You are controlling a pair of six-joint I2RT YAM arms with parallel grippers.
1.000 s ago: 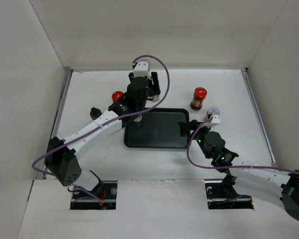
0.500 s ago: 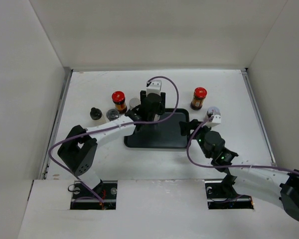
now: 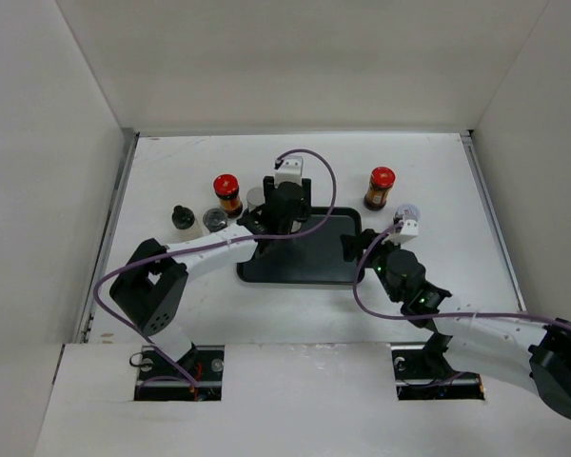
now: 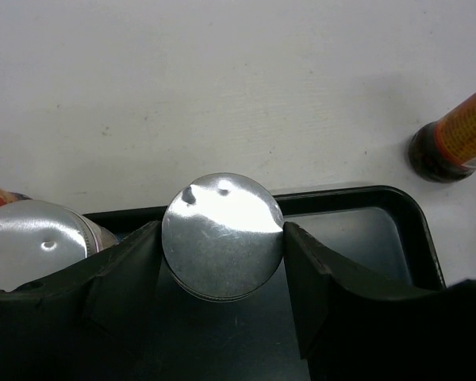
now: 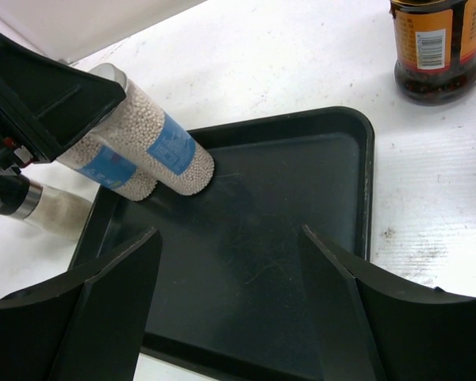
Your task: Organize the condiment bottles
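My left gripper should open now. The base of the silver-capped cylinder is on the tray's flat bottom, so the cylinder would stay standing in the tray [image 4: 345, 200].
My left gripper [image 4: 222, 262] is shut on a silver-capped cylinder [image 4: 222, 234] whose base rests in the far-left corner of the black tray [image 4: 345, 200]. In the right wrist view this cylinder [image 5: 174, 151] is full of white beads and has a blue label. A second, matching cylinder [image 5: 103, 168] stands against it, and its cap shows in the left wrist view [image 4: 32, 246]. From above, my left gripper [image 3: 284, 217] hides the held cylinder. My right gripper [image 5: 230, 294] is open and empty over the tray's right half, also seen from above [image 3: 352, 246].
A red-lidded jar [image 3: 226, 190], a silvery-lidded jar [image 3: 213, 220] and a black-capped bottle [image 3: 182, 217] stand left of the tray [image 3: 300, 271]. Another red-lidded jar [image 3: 382, 186] stands at the tray's far right. A small clear bottle [image 3: 406, 210] is partly hidden by my right wrist.
My left arm has folded and its gripper has moved back towards me to the tray's far edge, uncovering the bottles on the left. My right gripper has edged slightly left.
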